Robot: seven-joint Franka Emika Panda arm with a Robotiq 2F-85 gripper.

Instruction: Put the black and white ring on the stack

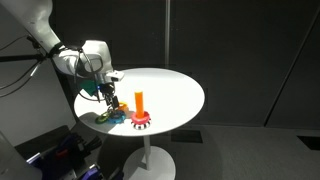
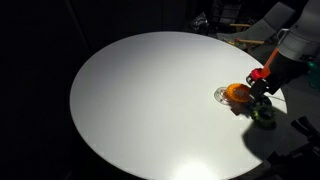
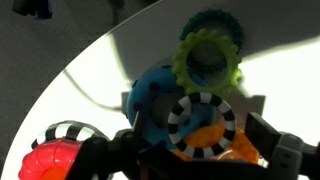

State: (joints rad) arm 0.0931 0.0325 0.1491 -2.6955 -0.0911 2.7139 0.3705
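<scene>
I should close my gripper now, because its fingers are level with the sides of the black and white ring [image 3: 203, 125]. My gripper would hold the ring.
The black and white ring [image 3: 203, 125] lies on top of a blue ring [image 3: 155, 95] and a yellow-orange ring [image 3: 212, 142]. In the wrist view it sits between my gripper's [image 3: 200, 150] two dark fingers, which stand apart on either side of it. The left finger is clearly off it. I cannot tell if the right finger touches it. The stack, an upright orange peg [image 1: 140, 101] on a red base [image 1: 140, 119], stands just beside the ring pile. It shows in both exterior views [image 2: 237, 93]. My gripper [image 1: 106, 93] hangs low over the rings [image 1: 105, 115].
A green ring [image 3: 208, 55] lies beyond the blue one and also shows in an exterior view [image 2: 263, 115]. The red base [image 3: 50, 160] has a striped rim at the wrist view's lower left. All stand near the edge of the round white table [image 1: 175, 90].
</scene>
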